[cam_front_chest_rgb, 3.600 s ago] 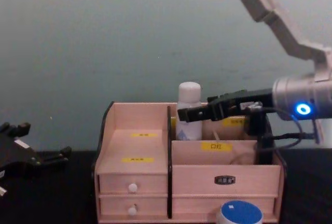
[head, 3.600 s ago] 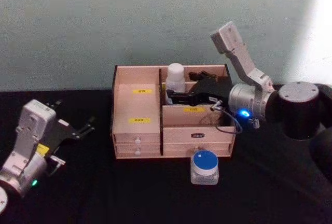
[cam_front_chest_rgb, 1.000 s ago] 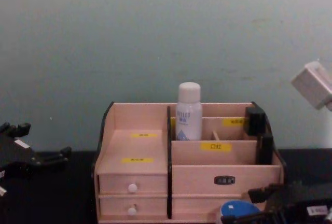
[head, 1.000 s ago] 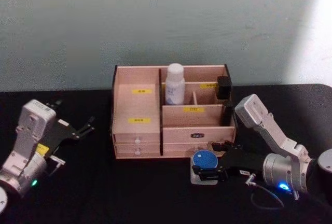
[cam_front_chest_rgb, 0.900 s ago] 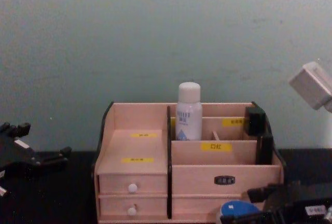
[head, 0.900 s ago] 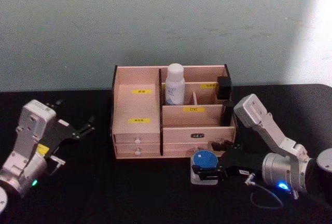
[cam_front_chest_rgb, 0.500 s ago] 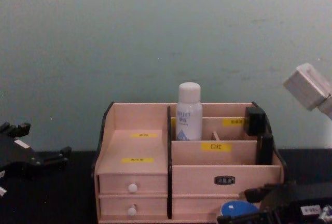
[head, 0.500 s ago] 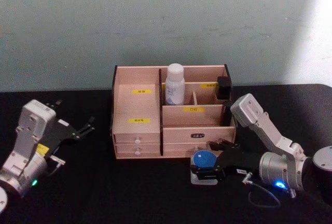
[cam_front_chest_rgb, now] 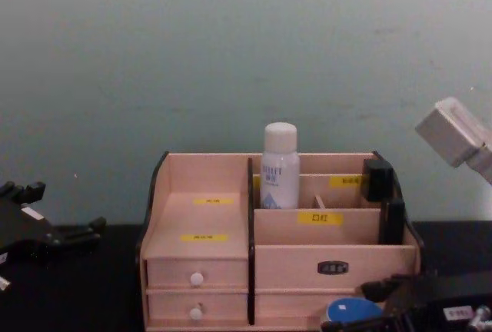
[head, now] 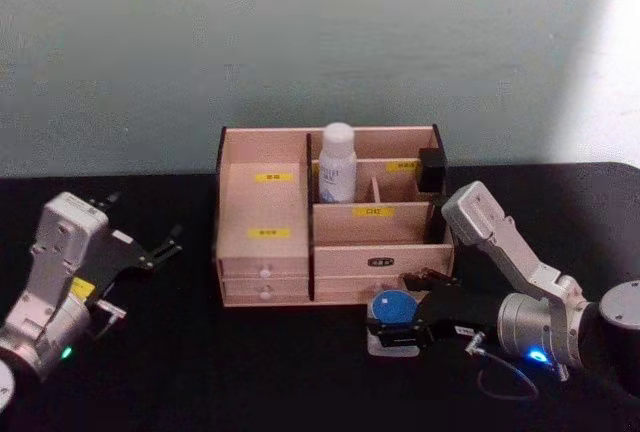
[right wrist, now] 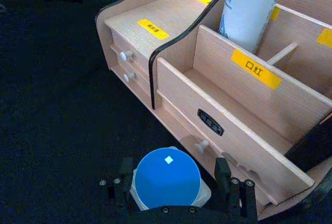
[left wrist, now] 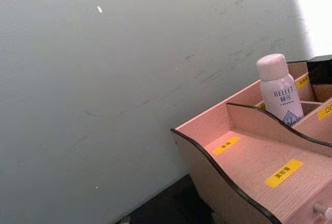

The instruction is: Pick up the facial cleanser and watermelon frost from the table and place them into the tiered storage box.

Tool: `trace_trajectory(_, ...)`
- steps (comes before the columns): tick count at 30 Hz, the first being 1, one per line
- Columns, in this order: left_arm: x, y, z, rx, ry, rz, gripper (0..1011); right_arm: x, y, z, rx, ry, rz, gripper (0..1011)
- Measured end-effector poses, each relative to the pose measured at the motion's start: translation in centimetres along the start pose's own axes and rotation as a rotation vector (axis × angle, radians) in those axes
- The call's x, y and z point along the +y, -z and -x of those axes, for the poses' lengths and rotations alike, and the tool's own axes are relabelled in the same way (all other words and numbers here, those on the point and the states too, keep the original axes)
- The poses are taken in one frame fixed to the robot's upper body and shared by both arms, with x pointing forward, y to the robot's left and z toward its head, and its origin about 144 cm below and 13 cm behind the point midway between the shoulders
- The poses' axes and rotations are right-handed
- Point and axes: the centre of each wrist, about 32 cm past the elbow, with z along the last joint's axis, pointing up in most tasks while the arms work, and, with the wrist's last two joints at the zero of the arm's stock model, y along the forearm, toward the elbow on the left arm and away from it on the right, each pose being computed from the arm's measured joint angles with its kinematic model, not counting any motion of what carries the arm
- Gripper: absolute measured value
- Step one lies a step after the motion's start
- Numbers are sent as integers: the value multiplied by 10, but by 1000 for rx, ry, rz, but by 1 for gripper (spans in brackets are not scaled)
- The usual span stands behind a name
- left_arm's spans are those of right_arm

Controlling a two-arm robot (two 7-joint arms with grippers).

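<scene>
The robot's right gripper should next grab the jar by its blue-lidded top (cam_front_chest_rgb: 352, 308), to place the watermelon frost into the storage box (cam_front_chest_rgb: 198, 224).
The facial cleanser (head: 337, 162), a white bottle, stands upright in a rear compartment of the tiered storage box (head: 265, 252), also seen from the chest (cam_front_chest_rgb: 280, 167) and from the right wrist (right wrist: 251, 6). The watermelon frost (head: 392, 310), a clear jar with a blue lid, sits on the table just in front of the box's right drawers. My right gripper (head: 397, 330) is low at the table, open, with one finger on each side of the jar (right wrist: 167, 178). My left gripper (head: 140, 220) rests open at the far left.
The table (head: 250, 372) is covered in black cloth and a pale wall stands close behind the box. Black boxes stand in the compartments at the box's right end (head: 432, 167). A cable loops on the cloth under my right arm (head: 500, 387).
My right gripper left the bottle in the box, dropped to the table and is now open around the blue-lidded jar. In the last half second it edged slightly left. The left arm is unmoved.
</scene>
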Motion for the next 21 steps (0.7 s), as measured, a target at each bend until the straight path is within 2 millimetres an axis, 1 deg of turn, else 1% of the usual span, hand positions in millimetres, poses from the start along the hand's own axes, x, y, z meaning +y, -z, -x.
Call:
trace_trajectory(13, 0, 0, 0, 0, 0, 0, 1001, 0, 0, 0, 1, 1, 0, 997)
trace_trajectory(15, 0, 0, 0, 0, 0, 0, 1001, 0, 0, 0, 1, 1, 0, 941)
trace_trajectory(17, 0, 0, 0, 0, 0, 0, 1002, 0, 0, 0, 1, 1, -1, 912)
trace_trajectory(19, 0, 0, 0, 0, 0, 0, 1002, 0, 0, 0, 1, 1, -1, 850)
trace_trajectory(21, 0, 0, 0, 0, 0, 0, 1001, 0, 0, 0, 1, 0, -1, 816)
